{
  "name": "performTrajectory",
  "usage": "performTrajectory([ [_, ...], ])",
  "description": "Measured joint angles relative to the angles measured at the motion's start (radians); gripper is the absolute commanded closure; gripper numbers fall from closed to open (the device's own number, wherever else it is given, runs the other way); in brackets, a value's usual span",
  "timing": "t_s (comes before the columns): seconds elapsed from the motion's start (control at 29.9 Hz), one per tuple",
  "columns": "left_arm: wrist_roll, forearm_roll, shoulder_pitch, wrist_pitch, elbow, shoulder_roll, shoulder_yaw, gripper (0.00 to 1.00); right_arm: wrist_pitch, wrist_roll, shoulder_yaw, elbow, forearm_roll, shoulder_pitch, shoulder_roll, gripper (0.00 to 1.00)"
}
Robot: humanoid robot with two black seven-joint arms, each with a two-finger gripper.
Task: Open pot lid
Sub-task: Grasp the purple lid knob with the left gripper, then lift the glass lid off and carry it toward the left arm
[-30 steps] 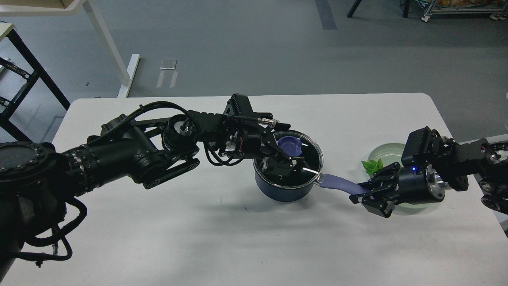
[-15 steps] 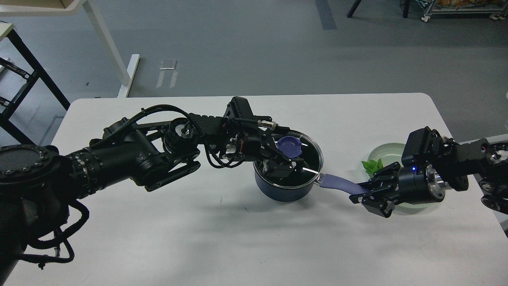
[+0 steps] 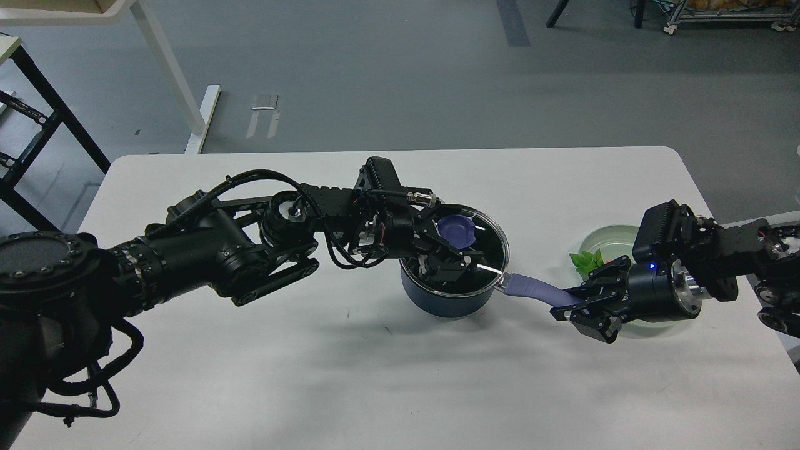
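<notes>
The glass lid spreads wide and flat across the pot, so the left gripper will next grab it by the narrow purple knob.
The dark navy pot stands at the middle of the white table. The glass lid lies flat on it, with its blue-purple knob in the centre. My left gripper hovers low over the lid, open, with one finger on each side of the knob and a small gap showing on the near side. My right gripper is shut on the end of the pot's lavender handle, which points right.
A pale green glass plate with a green leafy item sits at the right, partly under my right arm. Table legs and a black frame stand on the floor beyond the far left edge.
My left arm has shifted slightly right and toward the near edge, bringing its fingers closer around the knob. The lid, the pot and the right arm have not moved.
</notes>
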Motion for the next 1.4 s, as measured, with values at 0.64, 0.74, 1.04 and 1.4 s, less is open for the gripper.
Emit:
performTrajectory([
  [0.64,-0.001,-0.047,-0.063,0.001,-0.112,0.107,-0.002,0.48,-0.002,0.0,-0.001,0.0,0.0,-0.006,-0.005,0.65],
  [0.74,-0.001,-0.061,-0.076,-0.002,-0.171,0.172,-0.002,0.48,-0.006,0.0,-0.001,0.0,0.0,-0.006,-0.006,0.65],
  [1.04,0.0,-0.102,-0.06,0.012,-0.341,0.496,-0.002,0.48,-0.008,0.0,0.0,0.0,0.001,-0.006,-0.015,0.65],
  [1.4,0.0,-0.104,0.211,0.238,-0.357,0.806,0.016,0.47,-0.009,0.0,0.001,0.0,0.002,-0.006,-0.016,0.65],
])
